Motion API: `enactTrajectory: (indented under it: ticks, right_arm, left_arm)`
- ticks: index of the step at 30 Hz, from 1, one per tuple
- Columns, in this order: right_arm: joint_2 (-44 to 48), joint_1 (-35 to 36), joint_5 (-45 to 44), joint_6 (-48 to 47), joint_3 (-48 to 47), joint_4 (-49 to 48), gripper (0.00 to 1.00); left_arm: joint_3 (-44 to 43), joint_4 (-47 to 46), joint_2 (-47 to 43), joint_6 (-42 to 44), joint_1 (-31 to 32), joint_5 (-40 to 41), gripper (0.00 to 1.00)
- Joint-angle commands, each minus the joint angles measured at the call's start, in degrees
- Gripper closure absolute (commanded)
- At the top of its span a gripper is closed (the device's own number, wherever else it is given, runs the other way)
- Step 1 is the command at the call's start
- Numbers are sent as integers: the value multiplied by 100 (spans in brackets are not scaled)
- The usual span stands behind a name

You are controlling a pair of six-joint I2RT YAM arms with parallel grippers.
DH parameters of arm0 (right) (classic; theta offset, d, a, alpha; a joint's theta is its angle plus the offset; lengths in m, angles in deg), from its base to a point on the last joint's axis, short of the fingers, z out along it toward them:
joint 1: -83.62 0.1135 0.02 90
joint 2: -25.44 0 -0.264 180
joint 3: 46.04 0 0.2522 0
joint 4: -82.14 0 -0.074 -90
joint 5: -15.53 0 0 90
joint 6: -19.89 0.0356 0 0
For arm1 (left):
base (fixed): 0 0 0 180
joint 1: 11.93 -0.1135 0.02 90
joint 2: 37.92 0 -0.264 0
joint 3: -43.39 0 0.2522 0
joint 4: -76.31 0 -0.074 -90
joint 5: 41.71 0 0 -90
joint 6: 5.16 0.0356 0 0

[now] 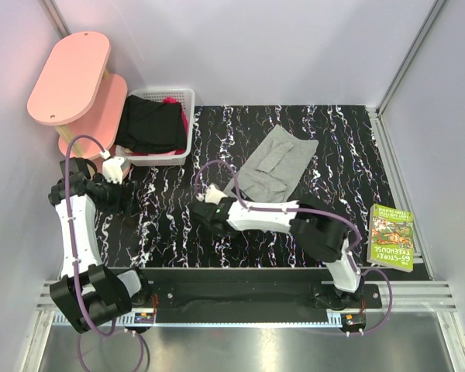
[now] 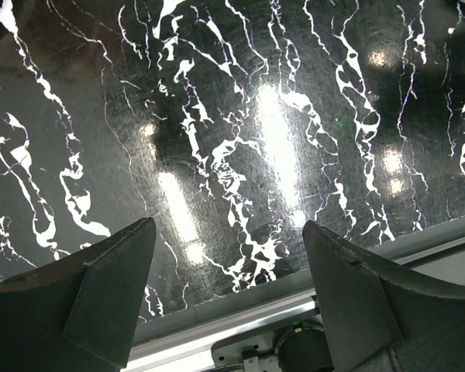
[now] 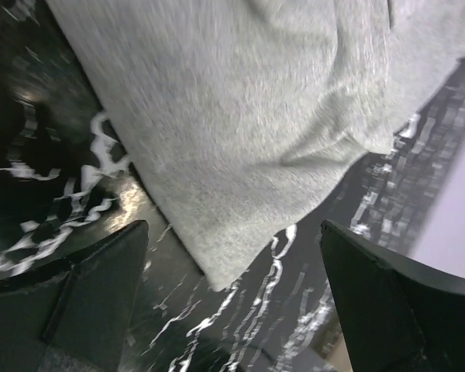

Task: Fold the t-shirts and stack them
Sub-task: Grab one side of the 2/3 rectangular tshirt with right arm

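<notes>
Dark table shows under my fingertips beside the t-shirt's corner (image 1: 228, 191) (image 3: 219, 273), so closing now would miss it. My right gripper should lower about 5 cm and move about 3 cm outward next, then close on it.
A light grey t-shirt (image 1: 275, 167) lies partly folded on the black marbled table (image 1: 178, 232), right of centre. In the right wrist view its near corner (image 3: 225, 275) points down between my fingers. My right gripper (image 1: 211, 208) (image 3: 234, 226) hovers open just short of that corner, with nothing between its fingers. A black garment (image 1: 149, 124) fills the white basket (image 1: 178, 94), with a bit of magenta cloth (image 1: 170, 101) at its back. My left gripper (image 1: 128, 205) (image 2: 229, 223) stands open over bare table at the left, holding nothing.
A pink two-tier stool (image 1: 74, 77) stands in the back left corner, beside the basket. A green book (image 1: 390, 236) lies at the table's right edge. The metal rail (image 2: 240, 322) of the near edge shows below the left fingers. Walls close in on three sides.
</notes>
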Motion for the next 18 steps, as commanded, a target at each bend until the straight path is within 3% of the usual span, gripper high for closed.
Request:
enactTrajectory:
  ticks: [1, 18]
  right_arm:
    - [-340, 156, -1242, -33, -158, 429, 0]
    - [-1053, 447, -820, -121, -281, -133, 0]
  left_arm:
    - [-190, -141, -138, 31, -36, -262, 18]
    - [-339, -62, -173, 40, -45, -244, 18]
